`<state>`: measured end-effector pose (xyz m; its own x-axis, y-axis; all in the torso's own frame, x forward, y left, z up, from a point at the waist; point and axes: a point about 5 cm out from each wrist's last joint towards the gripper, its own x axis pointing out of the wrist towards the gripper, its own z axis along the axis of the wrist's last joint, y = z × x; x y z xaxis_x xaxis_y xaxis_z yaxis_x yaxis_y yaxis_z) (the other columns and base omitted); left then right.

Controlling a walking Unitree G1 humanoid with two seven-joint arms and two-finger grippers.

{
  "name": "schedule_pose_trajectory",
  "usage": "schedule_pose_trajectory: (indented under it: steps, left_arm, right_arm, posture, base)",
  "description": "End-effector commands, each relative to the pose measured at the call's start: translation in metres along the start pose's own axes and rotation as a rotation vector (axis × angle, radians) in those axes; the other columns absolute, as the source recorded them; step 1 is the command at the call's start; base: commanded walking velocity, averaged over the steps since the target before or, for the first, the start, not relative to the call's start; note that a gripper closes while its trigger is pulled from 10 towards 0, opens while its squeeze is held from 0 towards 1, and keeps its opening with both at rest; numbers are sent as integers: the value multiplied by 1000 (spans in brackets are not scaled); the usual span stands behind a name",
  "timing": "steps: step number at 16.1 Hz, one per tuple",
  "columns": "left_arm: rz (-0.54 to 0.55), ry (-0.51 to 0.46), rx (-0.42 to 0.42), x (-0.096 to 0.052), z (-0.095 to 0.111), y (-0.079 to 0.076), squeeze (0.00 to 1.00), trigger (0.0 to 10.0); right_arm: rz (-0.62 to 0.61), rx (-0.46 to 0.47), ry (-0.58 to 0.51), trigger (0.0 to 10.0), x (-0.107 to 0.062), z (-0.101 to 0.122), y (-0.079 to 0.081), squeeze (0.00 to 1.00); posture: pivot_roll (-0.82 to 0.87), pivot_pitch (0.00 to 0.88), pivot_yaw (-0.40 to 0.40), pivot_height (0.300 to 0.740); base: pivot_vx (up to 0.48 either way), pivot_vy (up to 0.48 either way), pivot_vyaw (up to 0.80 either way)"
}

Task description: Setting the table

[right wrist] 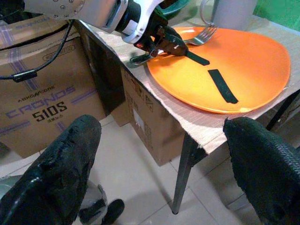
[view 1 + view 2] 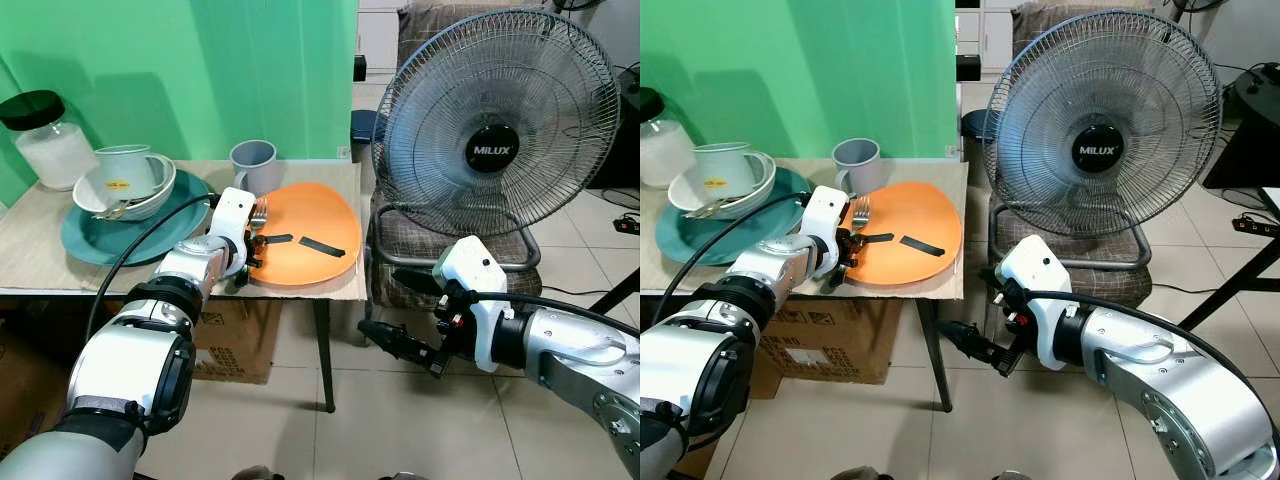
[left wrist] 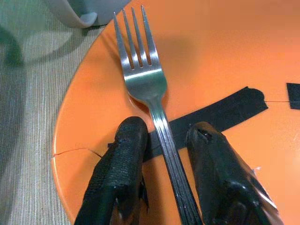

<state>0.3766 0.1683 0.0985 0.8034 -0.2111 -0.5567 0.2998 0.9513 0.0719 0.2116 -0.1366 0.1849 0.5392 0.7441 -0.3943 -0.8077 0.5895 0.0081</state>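
Next, my left gripper grabs the steel fork by its slim handle (image 3: pixel 168 145), since the fork's pointed teeth lie toward the grey mug.
An orange plate (image 2: pixel 312 212) with two black tape strips (image 2: pixel 321 246) lies at the right end of the table (image 2: pixel 30 262). A steel fork (image 3: pixel 145 84) rests on the plate's left part, tines pointing toward a grey mug (image 2: pixel 255 163), with its handle running out over the rim. My left gripper (image 3: pixel 164 133) is low at that rim. Its two black fingers (image 3: pixel 124 154) flank the handle with narrow gaps on both sides, so it is open. My right gripper (image 2: pixel 378 298) hangs wide open above table height, right of the table, holding nothing.
A teal plate (image 2: pixel 90 242) carries a white bowl (image 2: pixel 150 197) with a cup (image 2: pixel 128 165) in it. A lidded jar (image 2: pixel 50 140) stands at the far left. A large standing fan (image 2: pixel 495 120) is close on the right. A cardboard box (image 2: pixel 235 340) sits under the table.
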Motion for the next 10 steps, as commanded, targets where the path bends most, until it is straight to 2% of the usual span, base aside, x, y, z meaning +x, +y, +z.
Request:
schedule_pose_trajectory:
  steps: [1, 10]
  left_arm:
    - [13, 30, -2, -1, -4, 4, 0, 0]
    - [10, 48, 4, -2, -11, 7, 0, 0]
  right_arm:
    - [13, -11, 1, 10000, 1, 2, 3, 0]
    - [16, -5, -8, 10000, 4, 1, 4, 0]
  posture:
    - [-169, 0, 60, 740]
    - [-163, 0, 67, 740]
  base:
    - [0, 0, 0]
    - [0, 0, 0]
